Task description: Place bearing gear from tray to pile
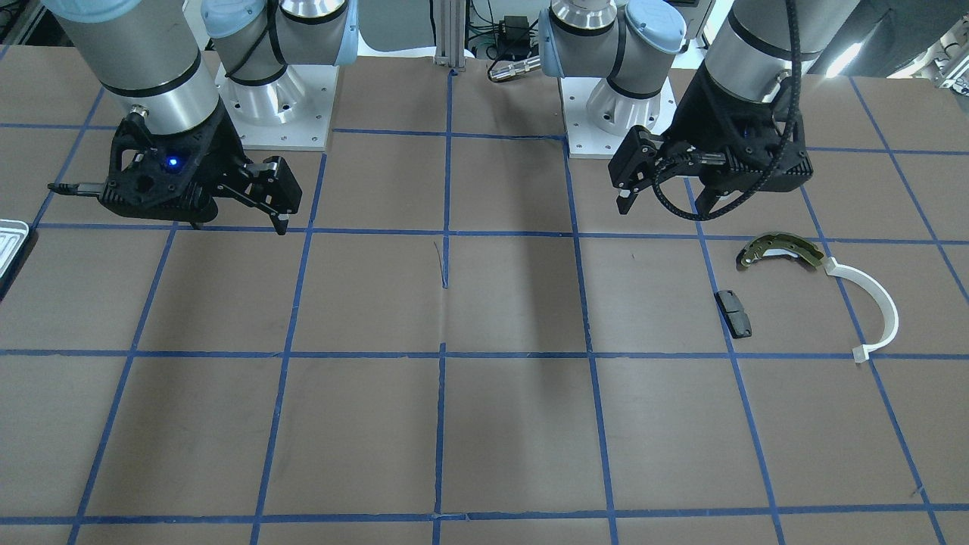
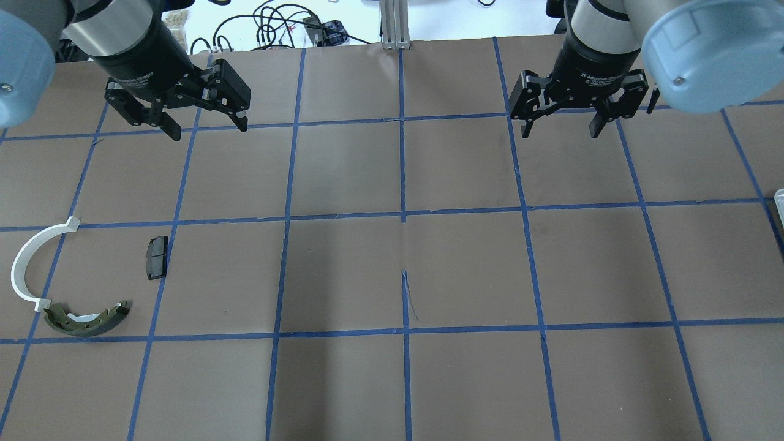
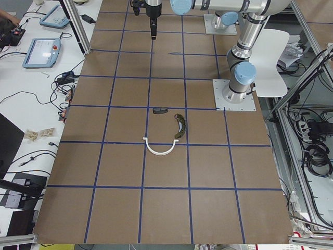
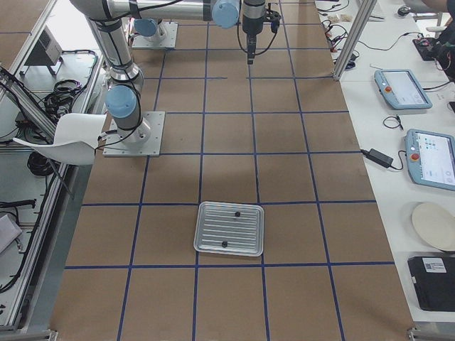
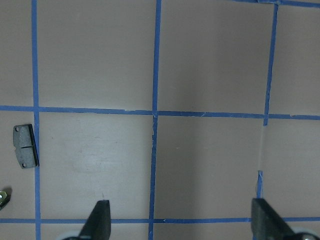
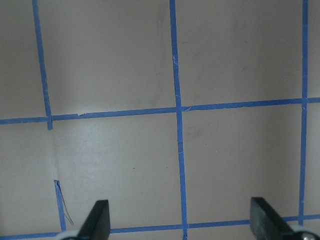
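The bearing gear needs to go from the tray (image 4: 229, 228) to the pile, so my right gripper should next grab the gear by its toothed rim.
The silvery ribbed tray (image 4: 229, 228) lies on the table's right end, with two small dark parts (image 4: 237, 214) on it; I cannot tell which is the bearing gear. Only the tray's edge shows in the front view (image 1: 9, 238) and in the overhead view (image 2: 779, 199). The pile is at the left end: an olive brake shoe (image 2: 86, 320), a white plastic arc (image 2: 24, 266) and a black pad (image 2: 156, 257). My left gripper (image 2: 208, 130) is open and empty, raised beyond the pile. My right gripper (image 2: 560, 131) is open and empty, far from the tray.
The table is brown with a blue tape grid. Both arm bases (image 1: 280, 106) stand at the robot's edge. A side bench with tablets (image 4: 426, 156) and cables runs along the far edge.
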